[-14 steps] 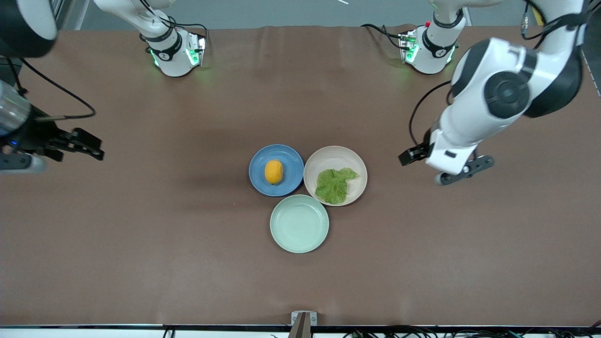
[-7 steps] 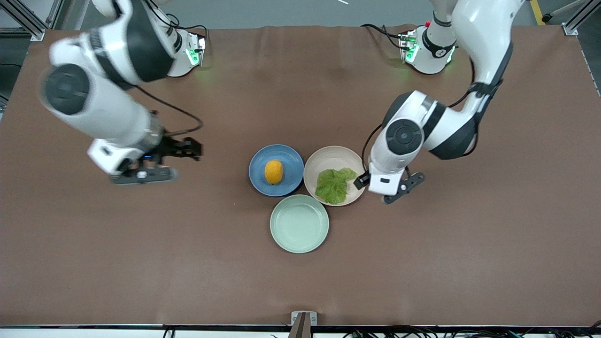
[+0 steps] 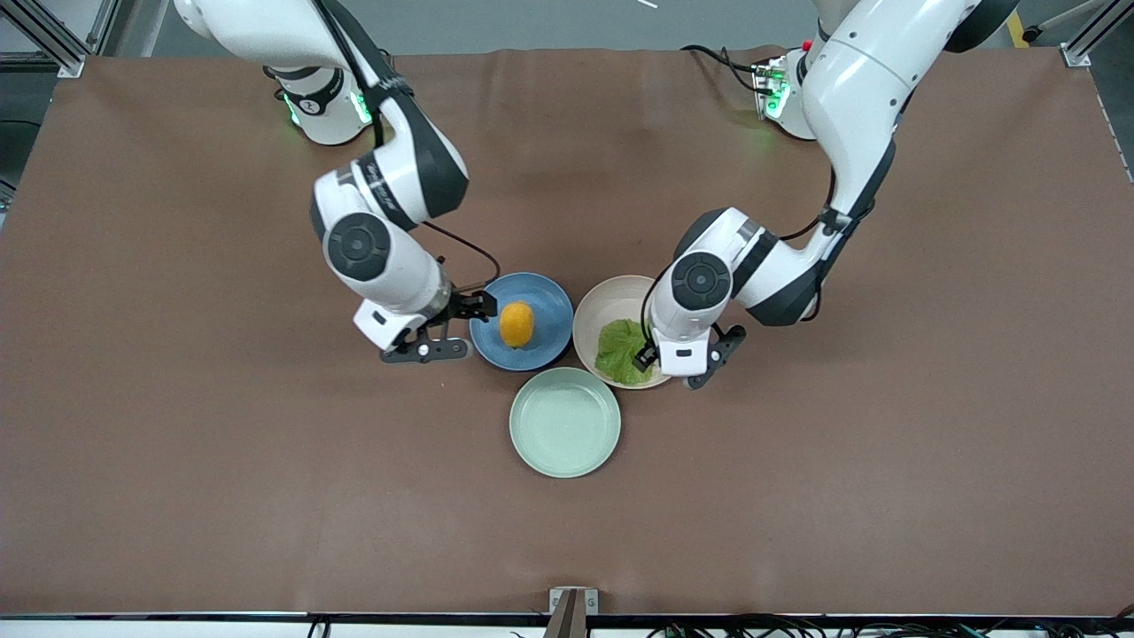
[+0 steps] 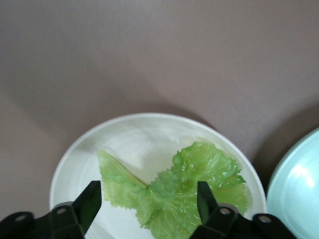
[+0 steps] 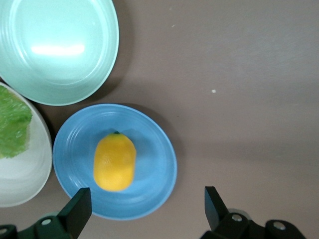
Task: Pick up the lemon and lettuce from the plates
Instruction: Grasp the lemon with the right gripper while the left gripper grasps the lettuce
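Observation:
The robot's right gripper needs to grip the lemon across its middle next, where the lemon's long sides face each other, since its green-tipped end curves in.
The lemon lies on the blue plate. The lettuce lies on the beige plate beside it. My right gripper is open and empty over the blue plate's rim, at the side toward the right arm's end. In the right wrist view the lemon lies beyond the fingertips of the open gripper. My left gripper is open and empty over the lettuce. In the left wrist view the lettuce lies between the fingers of the left gripper, on the beige plate.
An empty mint-green plate sits nearer the front camera, touching both other plates. It also shows in the right wrist view and the left wrist view. The brown table spreads bare around the plates.
Both arms have swung in from the table's ends to the plates. The right gripper reached the blue plate's rim and the left gripper came over the lettuce. Lemon and lettuce have not moved.

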Motion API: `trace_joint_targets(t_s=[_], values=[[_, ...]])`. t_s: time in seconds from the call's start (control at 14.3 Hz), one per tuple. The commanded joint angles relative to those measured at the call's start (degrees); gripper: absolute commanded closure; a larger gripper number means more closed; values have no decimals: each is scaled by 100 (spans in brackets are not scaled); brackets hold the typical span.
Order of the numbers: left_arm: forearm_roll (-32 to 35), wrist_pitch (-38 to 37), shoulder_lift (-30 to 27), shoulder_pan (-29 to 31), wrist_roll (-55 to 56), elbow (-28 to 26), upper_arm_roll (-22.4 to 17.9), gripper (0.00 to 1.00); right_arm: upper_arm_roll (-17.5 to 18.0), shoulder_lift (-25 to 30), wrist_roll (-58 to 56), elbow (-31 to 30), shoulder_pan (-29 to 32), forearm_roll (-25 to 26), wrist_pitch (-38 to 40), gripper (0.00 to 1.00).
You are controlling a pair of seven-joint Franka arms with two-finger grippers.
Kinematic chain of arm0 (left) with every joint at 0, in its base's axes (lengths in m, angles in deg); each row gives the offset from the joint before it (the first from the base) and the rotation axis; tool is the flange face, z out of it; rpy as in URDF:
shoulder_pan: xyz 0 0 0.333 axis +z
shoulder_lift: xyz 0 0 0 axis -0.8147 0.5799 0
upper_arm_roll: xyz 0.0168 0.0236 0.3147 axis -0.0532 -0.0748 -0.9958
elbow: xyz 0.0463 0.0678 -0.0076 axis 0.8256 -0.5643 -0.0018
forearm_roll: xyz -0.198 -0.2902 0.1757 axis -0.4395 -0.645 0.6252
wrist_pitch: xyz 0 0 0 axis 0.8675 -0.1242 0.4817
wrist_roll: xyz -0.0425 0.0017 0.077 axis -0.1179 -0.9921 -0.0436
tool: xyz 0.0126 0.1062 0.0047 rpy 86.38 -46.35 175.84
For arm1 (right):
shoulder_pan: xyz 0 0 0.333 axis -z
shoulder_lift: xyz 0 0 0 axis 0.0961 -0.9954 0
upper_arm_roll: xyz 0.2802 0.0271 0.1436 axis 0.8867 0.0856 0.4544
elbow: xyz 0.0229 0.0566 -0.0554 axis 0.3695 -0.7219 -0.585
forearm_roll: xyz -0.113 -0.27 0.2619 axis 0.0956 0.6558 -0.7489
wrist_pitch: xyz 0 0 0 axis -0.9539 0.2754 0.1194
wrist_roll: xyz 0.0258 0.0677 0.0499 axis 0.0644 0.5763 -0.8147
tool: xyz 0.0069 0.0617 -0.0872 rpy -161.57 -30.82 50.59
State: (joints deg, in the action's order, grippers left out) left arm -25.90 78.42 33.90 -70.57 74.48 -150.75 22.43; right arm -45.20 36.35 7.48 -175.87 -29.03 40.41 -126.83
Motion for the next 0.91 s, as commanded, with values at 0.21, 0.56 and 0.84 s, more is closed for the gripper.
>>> trace_joint_targets(t_s=[0.21, 0.56, 0.84], values=[[111, 356, 258, -104, 813, 128, -24, 29, -60, -782, 636, -19, -518, -147, -924, 0], [59, 356, 372, -60, 971, 128, -42, 44, -51, -1091, 794, -27, -729, -155, -1426, 9], [67, 295, 346, -25, 1340, 154, -51, 86, -60, -1082, 830, -36, -826, -147, -1365, 57]])
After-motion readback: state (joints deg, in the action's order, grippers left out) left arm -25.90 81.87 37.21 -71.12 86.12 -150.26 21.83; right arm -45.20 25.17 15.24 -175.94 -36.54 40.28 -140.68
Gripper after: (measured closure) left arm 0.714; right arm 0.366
